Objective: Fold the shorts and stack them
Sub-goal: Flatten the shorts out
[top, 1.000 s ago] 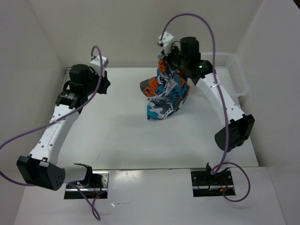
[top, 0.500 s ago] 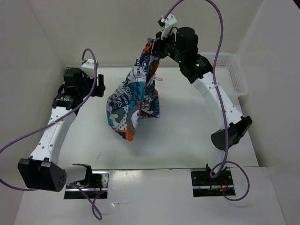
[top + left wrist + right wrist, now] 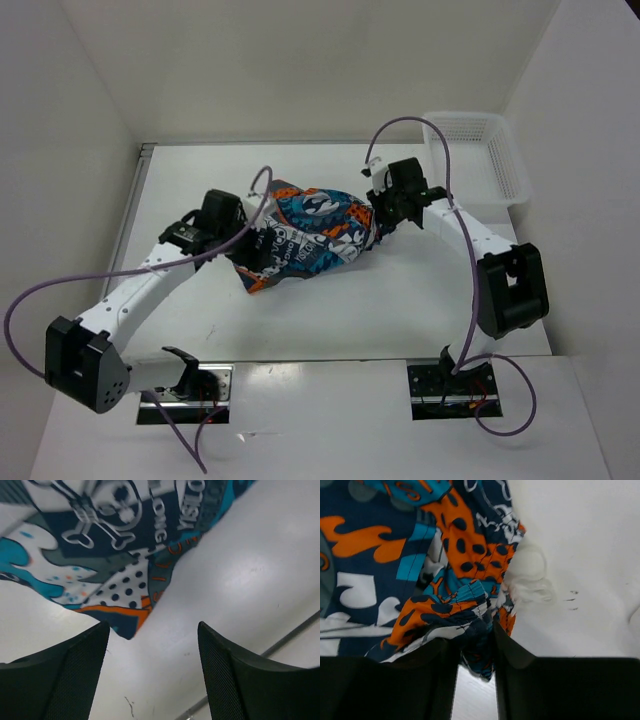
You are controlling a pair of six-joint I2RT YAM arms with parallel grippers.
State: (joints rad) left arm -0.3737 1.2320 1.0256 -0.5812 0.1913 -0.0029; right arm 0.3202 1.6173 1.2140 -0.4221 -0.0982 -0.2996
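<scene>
My right gripper pinches the shorts' bunched fold beside the drawstring next. It leaves the opposite corner of the shorts to my left gripper, to stretch them for folding.
The shorts (image 3: 305, 235), printed in teal, orange, white and black, lie stretched out on the white table between my two grippers. My left gripper (image 3: 248, 255) sits at their left end. In the left wrist view it (image 3: 152, 630) is open over bare table, and a corner of the shorts (image 3: 100, 545) lies just beyond the fingertips, untouched. My right gripper (image 3: 381, 222) is low at the right end. In the right wrist view its jaws (image 3: 475, 640) stand a little apart with a bunched fold of the shorts (image 3: 395, 570) lying between them. A white drawstring (image 3: 527, 580) trails beside it.
A white plastic mesh basket (image 3: 500, 160) stands at the back right corner of the table. White walls close in the back and both sides. The arms' bases are at the near edge.
The right gripper came down from high up and laid the hanging shorts on the table, then its jaws parted. The left arm swung in to the shorts' left end and opened.
</scene>
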